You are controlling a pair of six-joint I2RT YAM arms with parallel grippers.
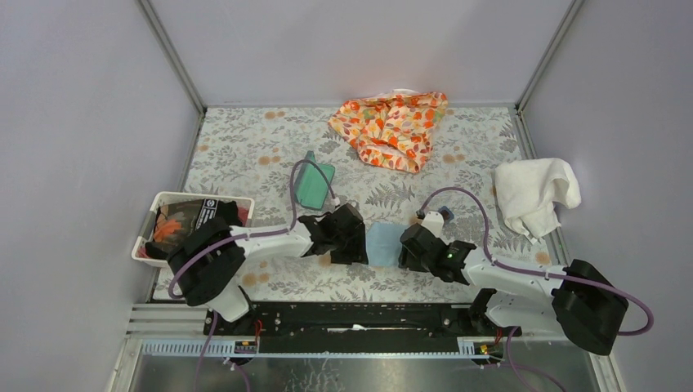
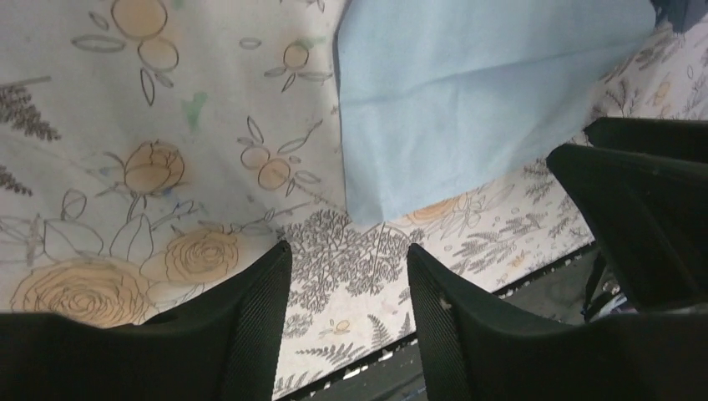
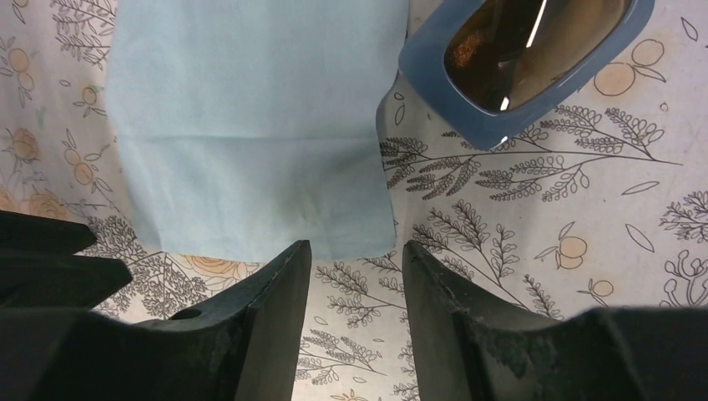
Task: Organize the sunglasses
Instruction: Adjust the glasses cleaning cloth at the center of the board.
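My right gripper should close on the cloth now: its fingers straddle the light blue cloth's corner (image 3: 378, 244), low at the floral tabletop.
The sunglasses (image 3: 526, 58), blue frame with dark brownish lenses, lie on the floral table just right of the light blue cloth (image 3: 250, 125). In the top view only a bit of the sunglasses (image 1: 446, 214) shows behind the right arm. The cloth (image 1: 382, 243) lies flat between both grippers. My left gripper (image 1: 353, 238) is open and empty at the cloth's left edge, with the cloth (image 2: 467, 92) just ahead of its fingertips. My right gripper (image 1: 411, 247) is open and empty at the cloth's right edge. Its fingertips (image 3: 296, 255) touch the cloth's near edge.
The case (image 1: 315, 184) with its teal inside lies behind the left gripper. An orange floral cloth (image 1: 392, 126) lies at the back, a white towel (image 1: 535, 192) at the right edge, and a white basket (image 1: 163, 200) of items at the left.
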